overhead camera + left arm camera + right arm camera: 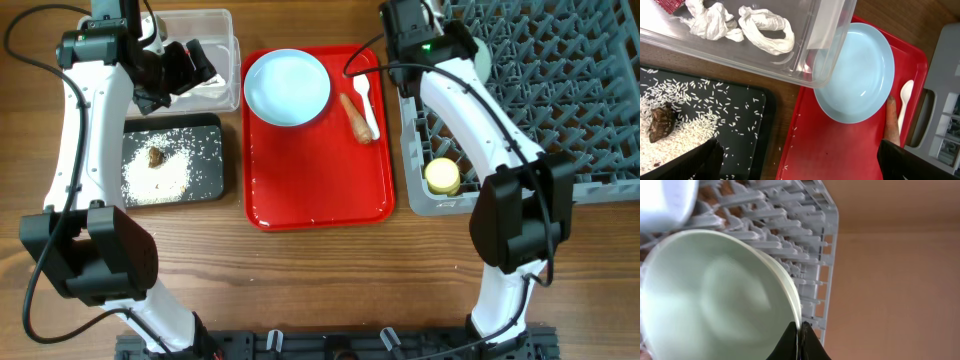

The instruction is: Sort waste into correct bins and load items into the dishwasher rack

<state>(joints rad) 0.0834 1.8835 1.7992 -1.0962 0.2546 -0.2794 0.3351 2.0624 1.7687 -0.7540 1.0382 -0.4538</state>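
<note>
The pale bowl is hanging beyond the slots by the yellow cup, so my right gripper should move it about 6 cm to the left and about 3 cm back toward my base before letting go of it.
My left gripper [185, 68] is open and empty, hovering over the clear tub [228, 50]. In the left wrist view the gripper [800, 165] looks down on the tub's corner [810, 70], which holds crumpled white tissue [762, 30] and a red wrapper [670, 4]. The black tray [205, 175] holds rice [165, 175] and a brown lump [155, 156]. The light blue plate [287, 87], white spoon [366, 105] and carrot-like stick [355, 118] lie on the red tray. My right gripper [799, 327] is shut on the rim of a pale bowl [715, 295] over the grey rack [540, 90]. A yellow cup [443, 177] sits in the rack.
The red tray [320, 190] lies between the black tray and the rack. A few rice grains are scattered on the wood and on the red tray's left rim [790, 150]. A second pale dish [665, 200] shows in the rack beside the held bowl.
</note>
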